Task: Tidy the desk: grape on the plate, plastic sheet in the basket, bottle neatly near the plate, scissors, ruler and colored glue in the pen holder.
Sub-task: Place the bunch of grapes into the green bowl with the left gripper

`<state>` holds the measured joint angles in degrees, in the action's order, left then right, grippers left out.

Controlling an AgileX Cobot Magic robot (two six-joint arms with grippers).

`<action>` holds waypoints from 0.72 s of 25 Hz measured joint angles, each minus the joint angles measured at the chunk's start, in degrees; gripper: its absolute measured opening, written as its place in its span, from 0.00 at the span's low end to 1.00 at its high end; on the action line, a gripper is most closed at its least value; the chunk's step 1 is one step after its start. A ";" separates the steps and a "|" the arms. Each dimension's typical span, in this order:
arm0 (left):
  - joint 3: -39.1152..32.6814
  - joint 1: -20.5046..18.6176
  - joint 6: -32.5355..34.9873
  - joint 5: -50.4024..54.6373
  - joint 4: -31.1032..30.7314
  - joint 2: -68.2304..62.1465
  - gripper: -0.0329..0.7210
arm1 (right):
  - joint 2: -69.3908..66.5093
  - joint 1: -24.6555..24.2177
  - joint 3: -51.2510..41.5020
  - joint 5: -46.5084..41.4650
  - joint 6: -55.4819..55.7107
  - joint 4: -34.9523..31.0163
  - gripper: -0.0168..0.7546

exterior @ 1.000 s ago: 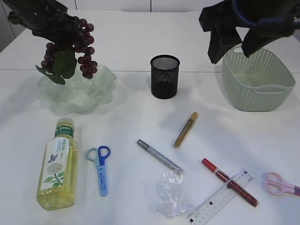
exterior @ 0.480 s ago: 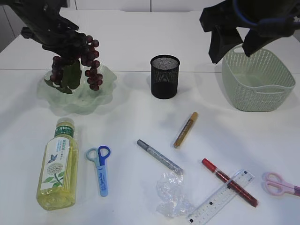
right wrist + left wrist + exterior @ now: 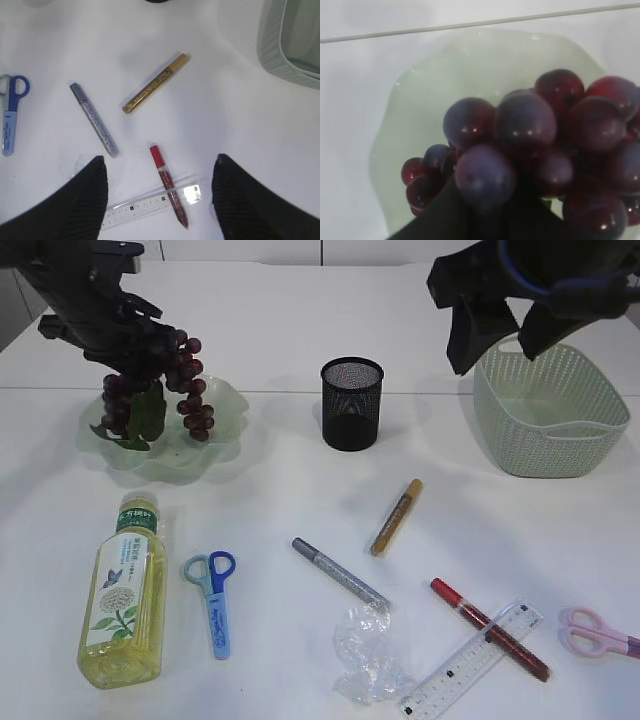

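The lowest grapes and leaves hang inside the rim of the green plate and would lie there, so it is time for my left gripper to open now.
My left gripper is shut on a bunch of dark red grape with green leaves, hanging low over the pale green wavy plate. In the left wrist view the grape fills the frame above the plate. High at the back right, my right gripper stands open and empty. Its wrist view looks down between the fingers at the red glue lying across the clear ruler. The bottle, blue scissors, crumpled plastic sheet and pink scissors lie along the front.
A black mesh pen holder stands at the back middle and a green woven basket at the back right. Gold glue and silver glue lie mid-table, and the ruler sits by the front edge.
The left gripper has carried the grape bunch down and slightly right, so it now hangs into the plate. The right arm has stayed still.
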<state>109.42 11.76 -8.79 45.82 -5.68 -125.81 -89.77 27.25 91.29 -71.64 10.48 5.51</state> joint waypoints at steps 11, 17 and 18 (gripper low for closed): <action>0.00 -0.47 -0.92 -0.11 -0.08 0.00 0.15 | 0.00 0.00 0.00 0.00 0.00 0.29 0.68; 0.00 -0.47 -1.29 -0.11 1.48 0.00 0.21 | 0.00 0.00 0.00 0.00 0.09 0.29 0.68; 0.00 -0.47 -1.29 -0.11 1.91 0.00 0.23 | 0.00 0.00 0.00 0.00 0.09 0.29 0.68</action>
<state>109.42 11.29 -10.09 45.71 -3.77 -125.81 -89.77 27.25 91.29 -71.64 10.58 5.80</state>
